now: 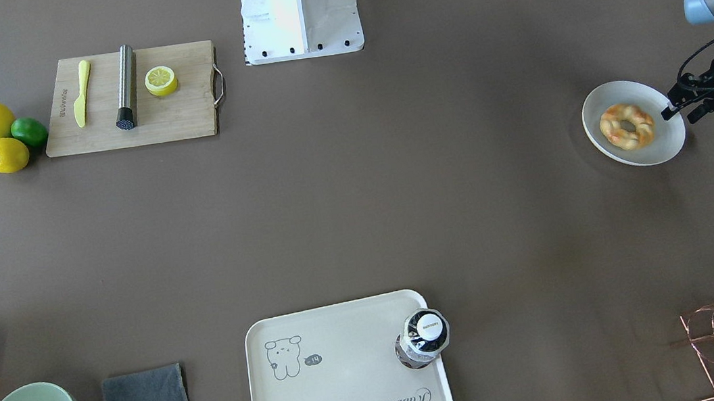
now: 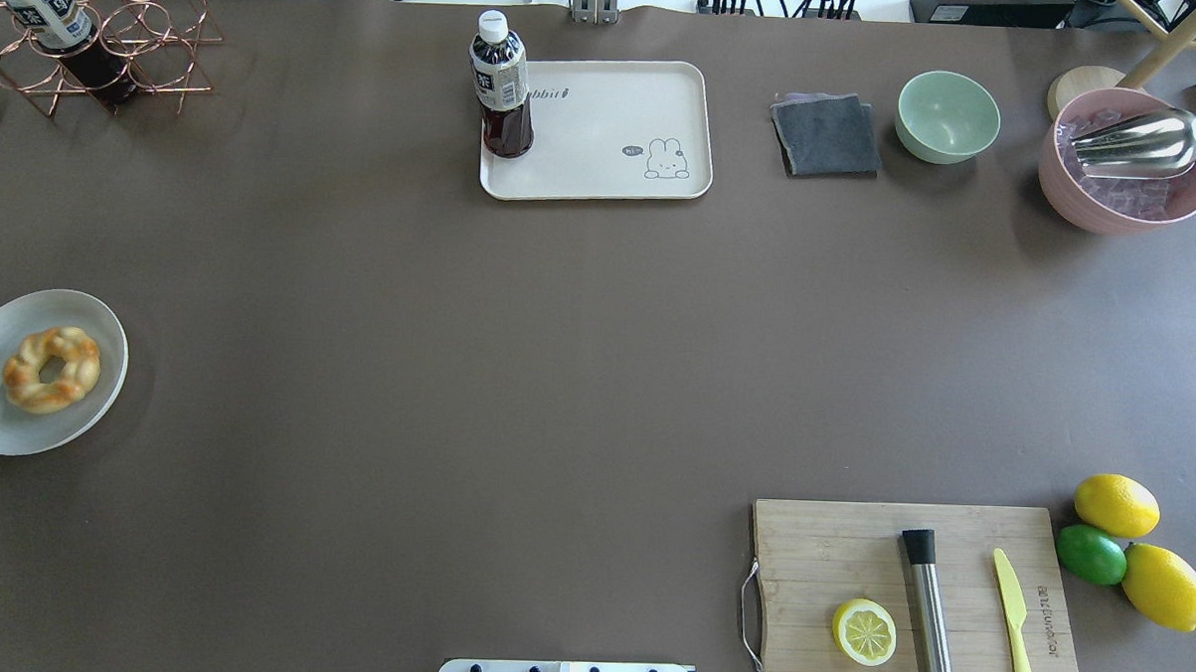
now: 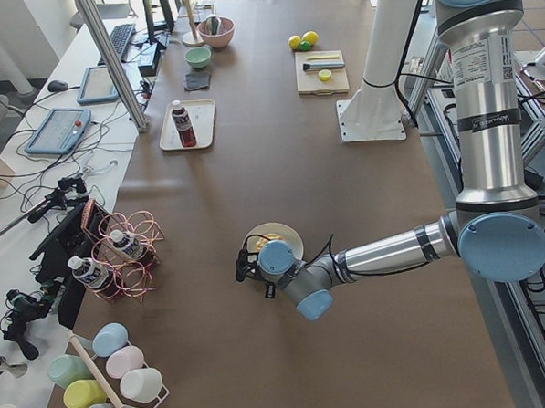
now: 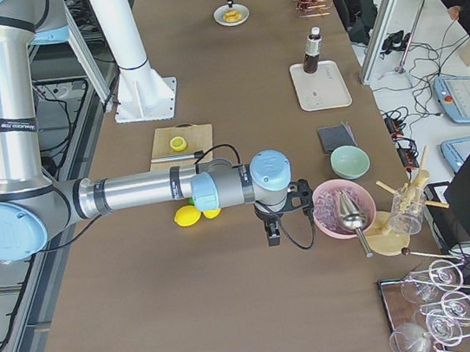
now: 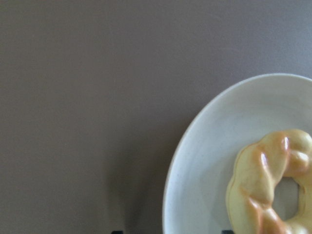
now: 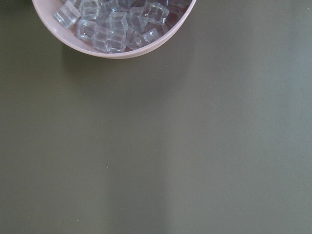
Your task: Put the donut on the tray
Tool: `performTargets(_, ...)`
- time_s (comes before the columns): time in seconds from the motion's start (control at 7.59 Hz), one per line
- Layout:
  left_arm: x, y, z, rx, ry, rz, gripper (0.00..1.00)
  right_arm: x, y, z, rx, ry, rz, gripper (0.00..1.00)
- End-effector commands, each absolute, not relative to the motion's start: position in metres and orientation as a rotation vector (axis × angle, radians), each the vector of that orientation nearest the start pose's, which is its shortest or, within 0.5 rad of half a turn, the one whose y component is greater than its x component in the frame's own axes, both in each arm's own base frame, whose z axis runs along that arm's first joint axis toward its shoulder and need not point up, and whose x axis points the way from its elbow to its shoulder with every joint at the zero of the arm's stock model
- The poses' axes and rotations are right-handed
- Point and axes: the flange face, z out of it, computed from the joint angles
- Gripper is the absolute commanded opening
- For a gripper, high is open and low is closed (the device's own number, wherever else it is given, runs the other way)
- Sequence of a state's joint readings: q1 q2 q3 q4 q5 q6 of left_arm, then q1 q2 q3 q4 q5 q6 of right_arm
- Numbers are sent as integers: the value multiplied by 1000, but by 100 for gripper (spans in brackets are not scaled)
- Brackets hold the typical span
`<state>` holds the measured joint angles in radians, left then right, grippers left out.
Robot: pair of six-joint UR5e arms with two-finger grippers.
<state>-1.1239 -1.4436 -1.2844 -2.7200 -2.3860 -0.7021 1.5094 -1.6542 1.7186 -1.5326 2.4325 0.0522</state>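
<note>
My left gripper will grab the plate by its rim point(image 1: 670, 107) next. That will bring the donut point(image 1: 626, 126) over toward the tray.
The donut point(image 1: 626, 126), a braided pale yellow ring with orange-brown glaze, lies on a round off-white plate point(image 1: 664, 146) at the table's left end. It also shows in the overhead view point(image 2: 52, 369) and the left wrist view point(image 5: 265, 185). My left gripper point(image 1: 679, 113) hovers at the plate's outer rim, beside the donut, open and empty. The cream tray point(image 2: 605, 127) with the rabbit drawing lies at the far middle of the table. A dark drink bottle point(image 2: 502, 84) stands on its left corner. My right gripper point(image 4: 270, 228) hangs near the pink bowl; I cannot tell whether it is open.
A wooden cutting board point(image 2: 849, 544) with a lemon half point(image 2: 864, 632), a yellow knife and a metal cylinder lies near right. Lemons and a lime point(image 2: 1091, 554) lie beside it. A grey cloth point(image 2: 826, 135), green bowl point(image 2: 948, 116), pink ice bowl point(image 2: 1126, 165) and copper bottle rack point(image 2: 91, 40) line the far edge.
</note>
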Motion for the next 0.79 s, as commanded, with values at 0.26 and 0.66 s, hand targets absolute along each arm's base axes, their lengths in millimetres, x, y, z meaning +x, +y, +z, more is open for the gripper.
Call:
performTargets(0.26,131,-413,720,173,1031,78,0,29,-465,615,48,-865,-54,100)
performTargets(0.66,135,-422,676,51,1251,176,0,29,-465,612,51,-887,-57,100)
